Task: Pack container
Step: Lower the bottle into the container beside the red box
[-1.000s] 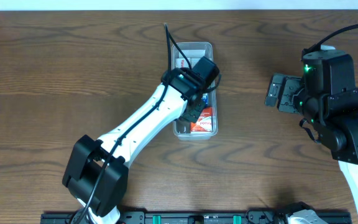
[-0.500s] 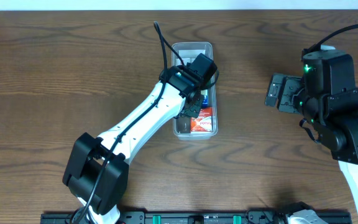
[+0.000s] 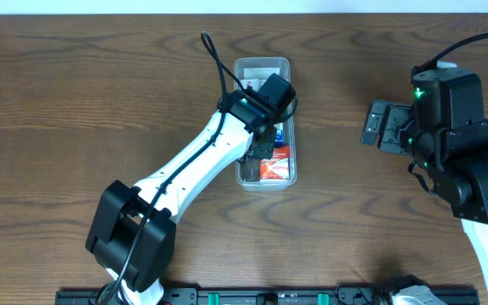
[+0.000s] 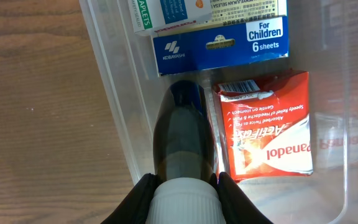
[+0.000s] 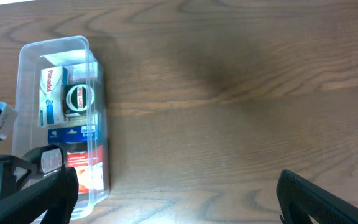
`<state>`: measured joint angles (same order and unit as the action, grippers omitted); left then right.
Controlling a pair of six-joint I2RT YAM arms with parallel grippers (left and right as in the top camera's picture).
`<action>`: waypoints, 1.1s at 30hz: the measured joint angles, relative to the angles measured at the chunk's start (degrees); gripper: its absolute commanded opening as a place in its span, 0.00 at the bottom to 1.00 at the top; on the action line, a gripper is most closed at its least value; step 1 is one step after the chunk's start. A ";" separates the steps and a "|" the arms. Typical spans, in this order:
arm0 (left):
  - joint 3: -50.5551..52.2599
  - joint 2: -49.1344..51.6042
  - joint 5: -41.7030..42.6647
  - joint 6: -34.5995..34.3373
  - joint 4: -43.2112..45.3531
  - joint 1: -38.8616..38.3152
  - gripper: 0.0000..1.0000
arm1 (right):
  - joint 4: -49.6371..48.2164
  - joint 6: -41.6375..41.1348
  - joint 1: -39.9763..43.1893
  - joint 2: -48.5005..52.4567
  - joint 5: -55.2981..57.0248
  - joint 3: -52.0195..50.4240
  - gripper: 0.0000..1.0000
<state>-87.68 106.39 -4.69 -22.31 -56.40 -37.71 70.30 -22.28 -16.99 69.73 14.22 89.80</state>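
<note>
The bottom of the dark bottle is in the gap between the side of the tray and the red Panadol box, so I need to let go of the bottle with my left gripper now.
The container (image 3: 261,61) is a long clear plastic tray at the table's middle back. It also shows in the left wrist view (image 4: 114,93) and the right wrist view (image 5: 55,45). My left gripper (image 4: 184,186) is shut on a dark bottle with a white ribbed cap (image 4: 182,134), which reaches into the tray's left side. In the overhead view the left gripper (image 3: 258,149) is over the tray. A red Panadol box (image 4: 269,127) lies beside the bottle, and a blue box (image 4: 219,43) lies beyond it. My right gripper (image 3: 384,125) is open and empty, well right of the tray.
More small boxes lie at the tray's far end (image 5: 51,87), one of them dark green with a white ring printed (image 5: 79,96) on it. Bare wood table (image 5: 229,93) lies between the tray and my right gripper (image 5: 179,199). A black rail (image 3: 261,296) runs along the front edge.
My left arm has shifted slightly toward the tray's far end with the bottle, and its cable has swung left. The right arm has not moved.
</note>
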 measured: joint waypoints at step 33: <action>-3.30 -10.60 1.29 -0.42 0.35 0.00 0.67 | 0.00 0.02 0.00 0.00 0.00 0.00 0.99</action>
<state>-90.98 95.79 -3.40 -22.72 -56.05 -37.71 70.30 -22.26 -16.99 69.73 14.22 89.80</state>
